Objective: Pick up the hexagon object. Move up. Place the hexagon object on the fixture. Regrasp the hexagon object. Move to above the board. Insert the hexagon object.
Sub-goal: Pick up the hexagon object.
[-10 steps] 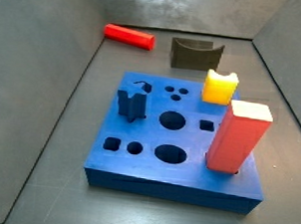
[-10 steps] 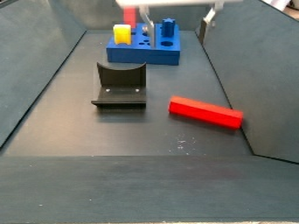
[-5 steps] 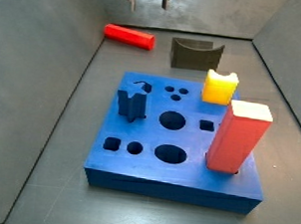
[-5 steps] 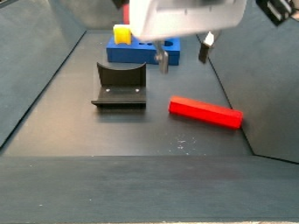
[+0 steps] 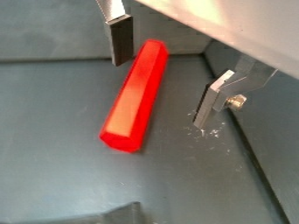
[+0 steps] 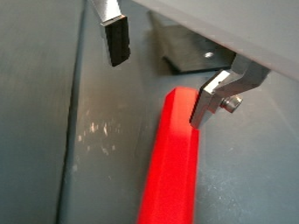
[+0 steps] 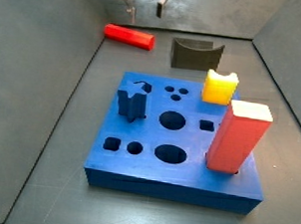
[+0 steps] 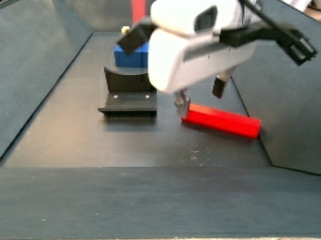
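Observation:
The hexagon object needs to go on the fixture, so my gripper should next grab the red rod by its end nearer to that fixture.
The hexagon object [image 7: 127, 35] is a slim bright red rod lying flat on the dark floor near the far left wall; it also shows in a side view [image 8: 222, 121] and in both wrist views [image 5: 138, 94] [image 6: 176, 166]. My gripper [image 8: 201, 103] is open and empty just above the rod, one finger [image 5: 121, 39] on each side of one end of it. It also shows in a side view [image 7: 148, 4] and in both wrist views [image 5: 167, 74] [image 6: 163, 70]. The fixture [image 7: 195, 54] stands beside the rod. The blue board [image 7: 178, 137] lies nearer the front.
A yellow block [image 7: 220, 87], a tall red-orange block [image 7: 238, 135] and a blue peg [image 7: 130, 102] stand in the board. Grey walls [image 7: 53, 45] enclose the floor. In a side view the gripper body hides much of the board [image 8: 131, 56].
My gripper has come down from high above to just over the red rod, fingers still apart. The rod and the other pieces have not moved.

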Robot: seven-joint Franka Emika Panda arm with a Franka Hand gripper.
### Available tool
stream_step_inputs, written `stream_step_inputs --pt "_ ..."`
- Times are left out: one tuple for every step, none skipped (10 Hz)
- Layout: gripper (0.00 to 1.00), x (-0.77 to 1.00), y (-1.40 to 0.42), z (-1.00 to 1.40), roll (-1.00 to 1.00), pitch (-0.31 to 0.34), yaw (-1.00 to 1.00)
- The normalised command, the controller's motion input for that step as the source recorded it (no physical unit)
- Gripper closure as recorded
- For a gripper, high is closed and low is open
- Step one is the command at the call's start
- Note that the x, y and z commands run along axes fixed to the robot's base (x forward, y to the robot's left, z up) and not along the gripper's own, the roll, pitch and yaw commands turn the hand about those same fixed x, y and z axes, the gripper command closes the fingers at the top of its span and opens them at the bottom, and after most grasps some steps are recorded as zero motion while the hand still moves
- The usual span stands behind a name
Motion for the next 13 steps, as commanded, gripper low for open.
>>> stream_step_inputs --pt "0.0 0.11 -0.17 -0.92 0.0 0.059 0.91" --pt "0.0 0.15 -0.32 -0.98 0.01 0.076 0.81" --pt "0.0 0.13 -0.37 -0.96 0.0 0.084 0.75" --pt "0.0 -0.05 -0.27 -1.0 0.0 0.0 0.57" --pt "0.0 0.0 -0.11 -1.0 0.0 0.0 0.43" --pt "0.0 -0.09 0.0 -1.0 0.0 0.01 0.3" --pt "0.0 -0.06 0.12 -0.85 -0.08 0.04 0.24" --pt "0.0 0.0 0.01 -0.69 -0.1 0.0 0.26" --pt "0.0 -0.03 -0.07 -0.2 -0.07 -0.061 0.0" --pt "0.0 0.0 0.0 0.0 0.0 -0.01 0.0" --pt "0.0 0.0 0.0 0.0 0.0 0.0 0.0" --pt "1.0 0.0 0.0 0.0 0.0 0.0 0.0" --pt "1.0 0.0 0.0 0.0 0.0 0.0 0.0"
